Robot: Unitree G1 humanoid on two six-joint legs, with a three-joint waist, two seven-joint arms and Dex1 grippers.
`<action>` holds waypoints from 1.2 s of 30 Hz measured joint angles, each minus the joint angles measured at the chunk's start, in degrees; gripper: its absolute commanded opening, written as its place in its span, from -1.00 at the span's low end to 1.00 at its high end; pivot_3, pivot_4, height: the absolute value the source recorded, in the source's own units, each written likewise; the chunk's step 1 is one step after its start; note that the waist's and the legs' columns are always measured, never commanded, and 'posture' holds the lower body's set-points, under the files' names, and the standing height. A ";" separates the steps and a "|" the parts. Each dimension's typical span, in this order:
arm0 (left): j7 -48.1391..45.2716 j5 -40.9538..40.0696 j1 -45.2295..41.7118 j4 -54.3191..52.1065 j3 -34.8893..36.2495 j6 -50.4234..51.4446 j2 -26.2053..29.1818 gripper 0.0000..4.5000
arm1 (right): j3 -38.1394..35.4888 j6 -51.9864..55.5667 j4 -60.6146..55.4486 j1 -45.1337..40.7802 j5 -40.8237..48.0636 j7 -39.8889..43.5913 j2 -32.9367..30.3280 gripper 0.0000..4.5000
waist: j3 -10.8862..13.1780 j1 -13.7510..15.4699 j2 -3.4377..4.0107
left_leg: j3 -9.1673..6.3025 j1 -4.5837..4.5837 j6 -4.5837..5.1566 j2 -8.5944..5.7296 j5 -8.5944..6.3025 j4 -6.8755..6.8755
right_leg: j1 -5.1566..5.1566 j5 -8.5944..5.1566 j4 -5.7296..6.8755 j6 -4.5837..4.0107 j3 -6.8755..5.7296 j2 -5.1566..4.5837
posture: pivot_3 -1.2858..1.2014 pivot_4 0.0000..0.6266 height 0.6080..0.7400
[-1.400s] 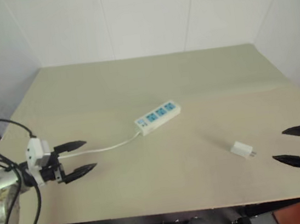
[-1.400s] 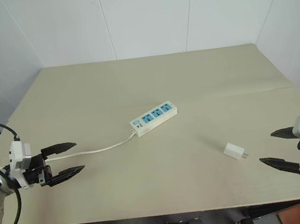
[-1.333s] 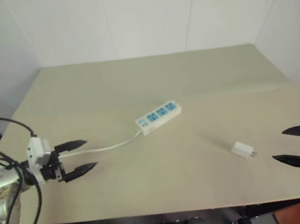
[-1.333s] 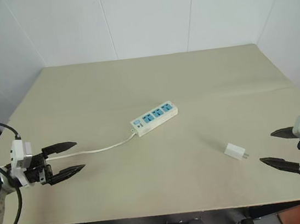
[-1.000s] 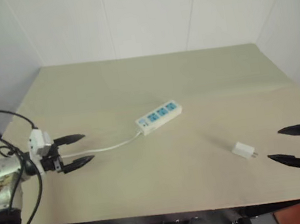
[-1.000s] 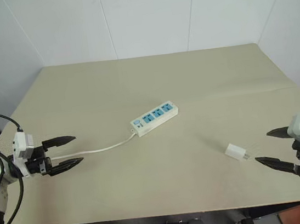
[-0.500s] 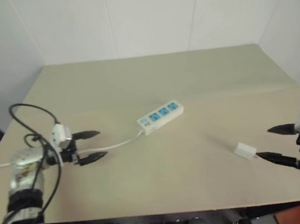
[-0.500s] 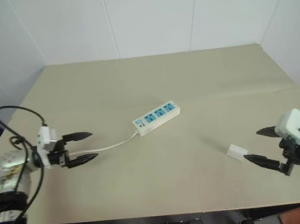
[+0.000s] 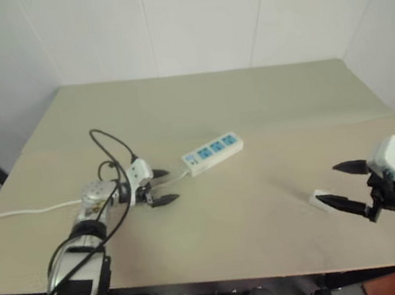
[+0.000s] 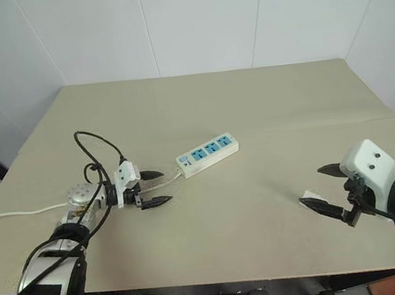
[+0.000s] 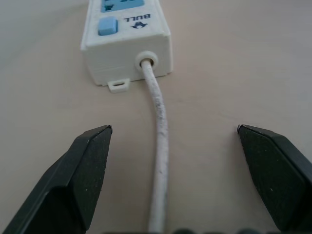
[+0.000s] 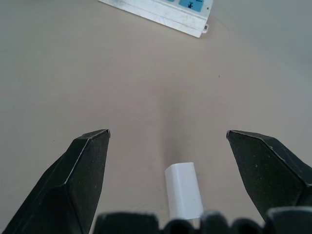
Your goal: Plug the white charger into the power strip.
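My left gripper is due to grab the power strip (image 9: 212, 151) next by its two flat sides at its cord end, since it is long but narrow across.
The power strip (image 9: 212, 151), a white bar with blue socket faces, lies mid-table with its thin cord (image 11: 160, 141) running toward the left edge. My left gripper (image 9: 163, 186) is open just short of the strip's cord end, with one finger on each side of the cord. The white charger (image 12: 184, 190) lies on the table at the right. My right gripper (image 9: 347, 184) is open around it, with the charger low between its black fingers; I cannot tell whether they touch it.
The beige table (image 9: 250, 104) meets white walls at the back and right. Its front edge runs close below both arms. A black cable (image 9: 110, 144) loops above my left wrist.
My left gripper has travelled right along the cord to the strip's end. My right gripper has moved left until its fingers stand on either side of the charger.
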 measured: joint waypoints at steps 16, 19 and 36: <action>-0.44 0.22 0.36 -0.70 0.49 2.21 -0.60 -0.99 | 5.17 1.79 -1.40 -2.21 0.12 -4.01 0.97 1.00 | -0.09 -0.44 0.08 | 0.00 0.02 0.00 0.00 0.00 0.00 | -0.01 0.01 0.05 -0.02 0.02 0.00 | 0.03 -0.52 1.00; -2.17 -1.04 2.96 -4.83 1.32 2.27 0.00 -0.99 | 5.89 1.75 -0.09 -2.80 -0.07 -3.88 0.74 1.00 | -0.09 -0.58 0.08 | 0.00 0.02 0.00 0.01 0.00 -0.01 | -0.03 0.01 0.05 -0.03 0.03 0.01 | 0.03 -0.52 1.00; 3.89 -14.80 36.04 -64.64 5.87 34.66 7.20 -0.16 | 15.16 -2.83 5.88 -9.01 -2.52 -3.99 2.34 1.00 | -0.05 -0.49 0.09 | 0.01 -0.01 0.00 0.08 0.00 -0.02 | -0.10 0.03 0.03 -0.08 0.04 -0.01 | 0.03 -0.52 1.00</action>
